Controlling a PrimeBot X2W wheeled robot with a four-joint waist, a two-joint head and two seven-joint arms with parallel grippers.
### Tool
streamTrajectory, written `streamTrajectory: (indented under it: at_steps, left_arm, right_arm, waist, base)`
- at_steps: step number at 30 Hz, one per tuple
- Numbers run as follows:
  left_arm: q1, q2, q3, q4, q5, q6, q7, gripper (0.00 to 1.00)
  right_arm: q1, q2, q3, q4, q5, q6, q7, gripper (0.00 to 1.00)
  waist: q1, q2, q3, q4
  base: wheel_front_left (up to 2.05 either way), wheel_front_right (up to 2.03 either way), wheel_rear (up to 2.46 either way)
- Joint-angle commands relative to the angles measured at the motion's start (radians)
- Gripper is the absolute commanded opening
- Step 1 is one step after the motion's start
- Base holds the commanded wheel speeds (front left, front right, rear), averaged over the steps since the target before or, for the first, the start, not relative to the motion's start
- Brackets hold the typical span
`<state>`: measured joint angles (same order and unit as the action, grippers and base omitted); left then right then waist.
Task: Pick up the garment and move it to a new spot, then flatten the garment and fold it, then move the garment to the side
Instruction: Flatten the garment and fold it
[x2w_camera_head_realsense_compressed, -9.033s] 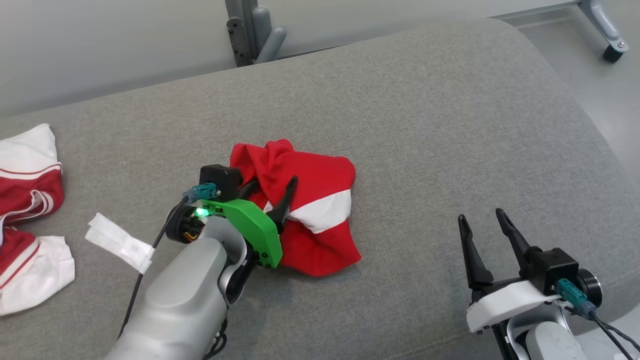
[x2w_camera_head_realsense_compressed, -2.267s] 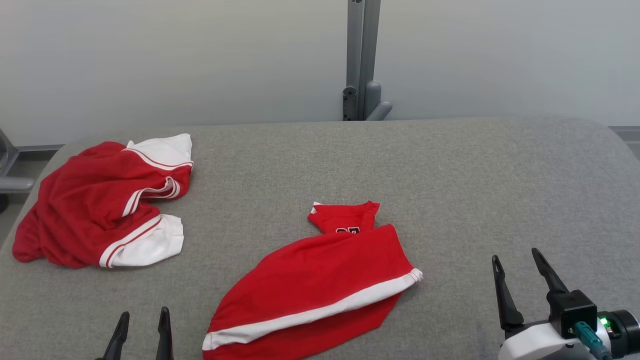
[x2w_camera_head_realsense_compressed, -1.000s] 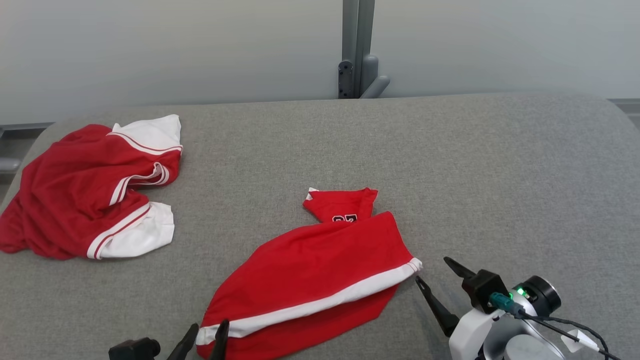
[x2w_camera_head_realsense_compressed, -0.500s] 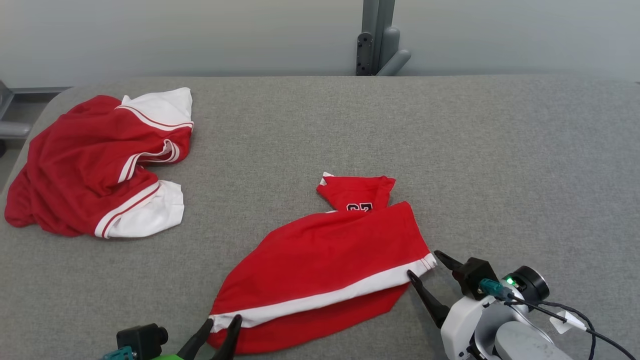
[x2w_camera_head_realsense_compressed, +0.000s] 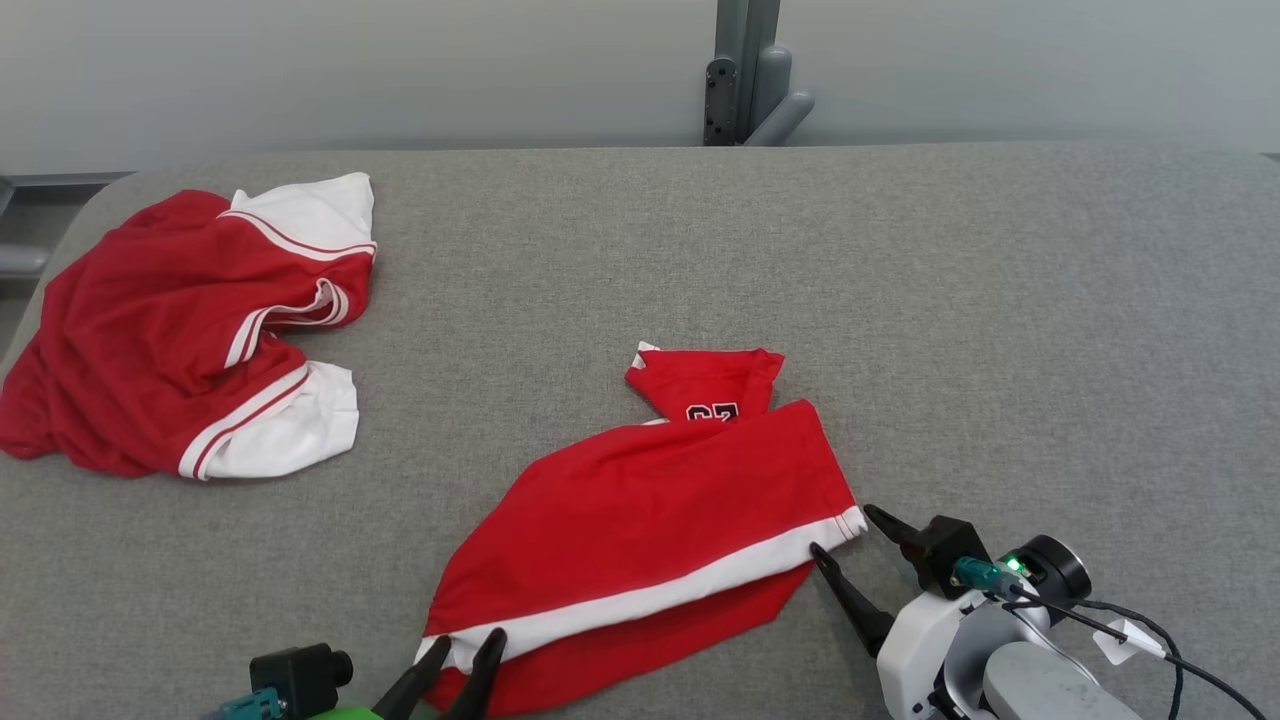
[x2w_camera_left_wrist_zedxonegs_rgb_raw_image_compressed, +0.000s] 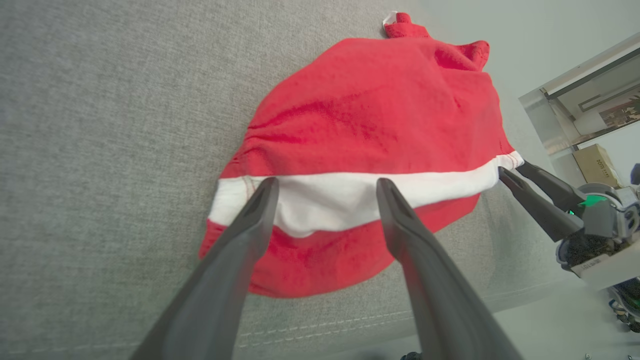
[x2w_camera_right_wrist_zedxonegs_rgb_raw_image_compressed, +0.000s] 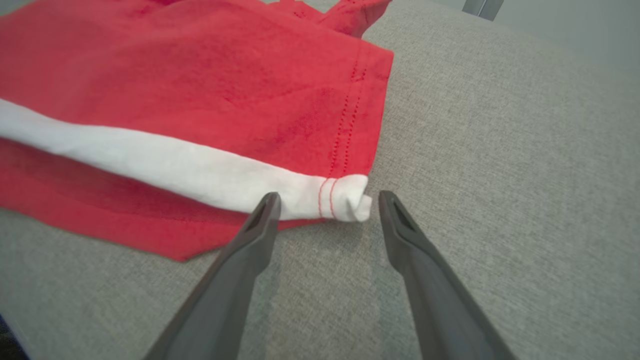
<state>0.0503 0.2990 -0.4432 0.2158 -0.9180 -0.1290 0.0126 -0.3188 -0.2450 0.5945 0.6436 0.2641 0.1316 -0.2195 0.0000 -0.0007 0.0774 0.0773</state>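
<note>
My right gripper grabs the garment's white piece of cloth by its red-stitched end (x2w_camera_head_realsense_compressed: 847, 523) next, to help shake out the bunched red garment (x2w_camera_head_realsense_compressed: 654, 492) and flatten it.
The garment (x2w_camera_head_realsense_compressed: 650, 520) is a red piece with a white band, lying partly spread near the front of the grey padded surface (x2w_camera_head_realsense_compressed: 950, 300). My left gripper (x2w_camera_head_realsense_compressed: 468, 642) is open, its fingers straddling the white band at the garment's lower left end (x2w_camera_left_wrist_zedxonegs_rgb_raw_image_compressed: 326, 184). My right gripper (x2w_camera_head_realsense_compressed: 842, 530) is open too, with the rolled white corner of the band between its fingertips (x2w_camera_right_wrist_zedxonegs_rgb_raw_image_compressed: 328, 196). Neither gripper has closed on the cloth. From the left wrist view, the right gripper (x2w_camera_left_wrist_zedxonegs_rgb_raw_image_compressed: 510, 168) points at the band's far corner.
A second red and white garment (x2w_camera_head_realsense_compressed: 170, 330) lies crumpled at the far left. A grey metal post (x2w_camera_head_realsense_compressed: 745, 70) stands behind the surface's back edge. The padded surface's front seam (x2w_camera_left_wrist_zedxonegs_rgb_raw_image_compressed: 350, 325) runs just below the garment.
The head camera has swung to the left. The right gripper has moved inward and the left one outward and back, onto the garment's two band ends, the right one now straddling the corner. The garment was crumpled and is now partly spread.
</note>
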Motion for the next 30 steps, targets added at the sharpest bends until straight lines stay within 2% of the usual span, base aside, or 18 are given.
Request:
streamTrajectory:
  at_steps: [1, 14, 27, 28, 30]
  left_arm:
    - [-0.013, 0.009, -0.004, 0.004, -0.003, -0.003, -0.005, 1.0]
    - [-0.018, 0.041, -0.007, 0.036, 0.003, 0.013, -0.012, 1.0]
    - [-0.034, 0.033, -0.027, 0.079, -0.042, 0.005, 0.019, 1.0]
    - [-0.034, 0.034, -0.03, 0.081, -0.046, 0.004, 0.02, 1.0]
    - [-0.033, 0.034, -0.036, 0.082, -0.055, 0.003, 0.029, 1.0]
  right_arm:
    - [-0.013, 0.001, 0.0, 0.005, 0.01, -0.002, -0.007, 1.0]
    - [-0.016, 0.015, -0.004, 0.023, 0.001, -0.002, -0.026, 1.0]
    - [-0.03, 0.019, 0.011, 0.026, 0.006, -0.002, -0.033, 1.0]
    - [-0.03, 0.019, 0.012, 0.027, 0.008, -0.002, -0.032, 0.98]
    - [-0.029, 0.019, 0.015, 0.028, 0.013, -0.002, -0.032, 0.85]
  waist:
    - [0.0, 0.0007, 0.001, -0.002]
    - [0.0, 0.0007, 0.009, 0.0]
    - [0.0, 0.0007, 0.031, -0.004]
    - [0.0, 0.0007, 0.031, -0.004]
    - [0.0, 0.0007, 0.029, -0.004]
  base:
    - [0.0, 0.0, 0.0]
    - [0.0, 0.0, 0.0]
    - [0.0, 0.0, 0.0]
    - [0.0, 0.0, 0.0]
    - [0.0, 0.0, 0.0]
